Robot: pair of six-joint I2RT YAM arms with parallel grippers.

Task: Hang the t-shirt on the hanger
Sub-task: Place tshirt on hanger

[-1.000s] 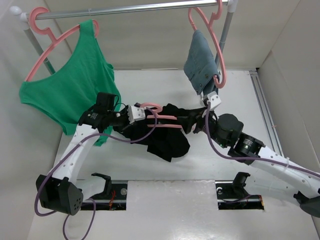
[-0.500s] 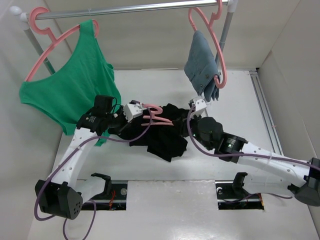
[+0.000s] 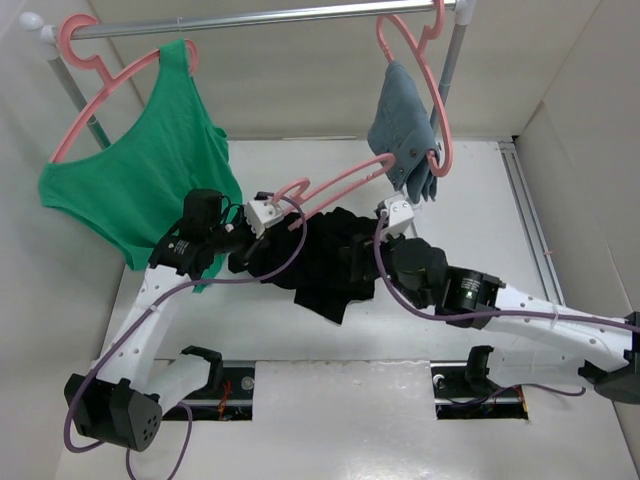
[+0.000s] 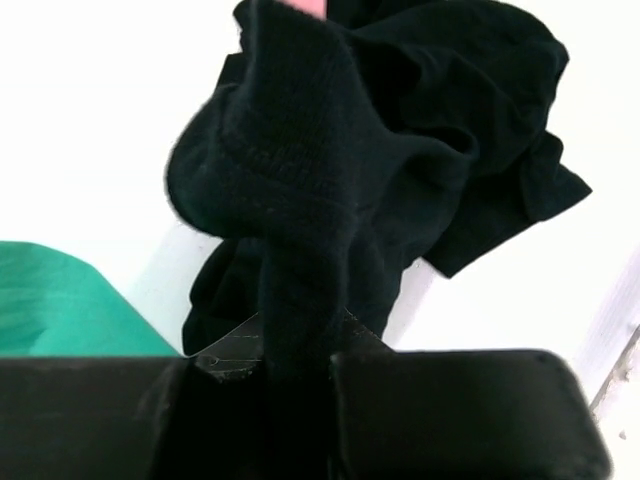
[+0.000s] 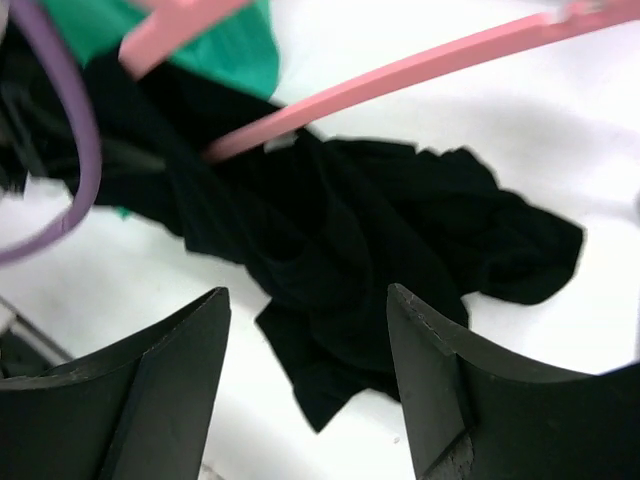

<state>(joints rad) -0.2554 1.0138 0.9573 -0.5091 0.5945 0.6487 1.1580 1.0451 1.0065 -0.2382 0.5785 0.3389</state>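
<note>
The right gripper grabs the t-shirt's loose fold (image 3: pixel 343 250) opposite my left gripper next, to draw the t-shirt over the hanger's free arm (image 3: pixel 347 175).
The black t-shirt (image 3: pixel 335 268) lies bunched on the white table, its left part lifted. My left gripper (image 3: pixel 252 238) is shut on a fold of it, seen in the left wrist view (image 4: pixel 300 300). The salmon-pink hanger (image 3: pixel 340 180) slants up from the shirt by the left gripper toward the grey-blue garment, with one arm inside the fabric. My right gripper (image 3: pixel 374 246) is open and empty just above the shirt's right part. In the right wrist view its fingers (image 5: pixel 440 380) stand wide apart over the shirt (image 5: pixel 350 240), and the hanger's bar (image 5: pixel 420 65) crosses above.
A green tank top (image 3: pixel 150 170) hangs on a pink hanger at the left of the metal rail (image 3: pixel 270 17). A grey-blue garment (image 3: pixel 405 125) hangs on another pink hanger at the right. White walls enclose the table on both sides.
The hanger has swung up from level between the grippers to slanting toward the grey-blue garment. My left gripper has risen with the fabric. My right gripper has shifted left and opened, letting go of the hanger's end.
</note>
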